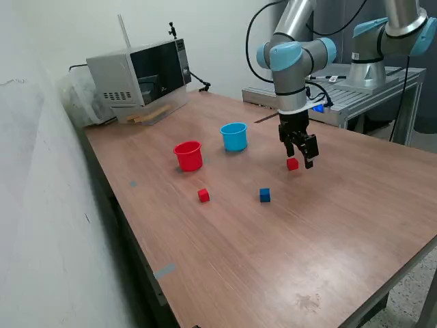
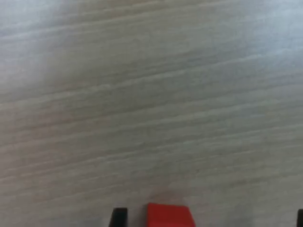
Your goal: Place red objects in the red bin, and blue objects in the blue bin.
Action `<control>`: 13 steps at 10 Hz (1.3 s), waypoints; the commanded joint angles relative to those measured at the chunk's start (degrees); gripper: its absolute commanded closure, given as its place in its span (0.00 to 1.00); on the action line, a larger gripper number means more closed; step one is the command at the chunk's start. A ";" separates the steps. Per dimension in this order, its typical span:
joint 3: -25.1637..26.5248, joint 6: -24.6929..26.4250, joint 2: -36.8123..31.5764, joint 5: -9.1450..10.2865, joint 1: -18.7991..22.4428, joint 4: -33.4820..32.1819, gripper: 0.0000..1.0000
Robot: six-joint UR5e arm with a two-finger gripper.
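Observation:
I need to sort the small red cube into the red bin (image 1: 188, 155), so my gripper has to grab the cube by its opposite sides next.
My gripper (image 1: 299, 158) is open and hangs low over the table, right of the blue bin (image 1: 233, 136) in the exterior view. A red cube (image 1: 292, 164) rests on the table between its fingertips. In the wrist view that red cube (image 2: 169, 215) lies near one dark fingertip (image 2: 118, 217), with the other finger just showing at the frame edge and a wide gap between them. The red bin (image 1: 188, 155) stands left of the blue bin. A second red cube (image 1: 203, 195) and one dark blue cube (image 1: 264, 195) lie nearer the front. No second blue cube shows.
A microwave (image 1: 140, 72) stands at the far left corner of the wooden table (image 1: 273, 260), with flat wooden pieces (image 1: 147, 116) in front of it. The base of my own arm (image 1: 389, 34) stands on a metal frame at the back right. A wall runs along the left.

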 commanded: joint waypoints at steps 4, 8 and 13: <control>-0.51 -0.45 0.68 -2.73 -1.35 -0.58 1.00; -0.60 -0.53 0.68 -5.00 -1.87 -0.58 1.00; -0.34 -7.90 -6.86 -6.43 -3.99 0.12 1.00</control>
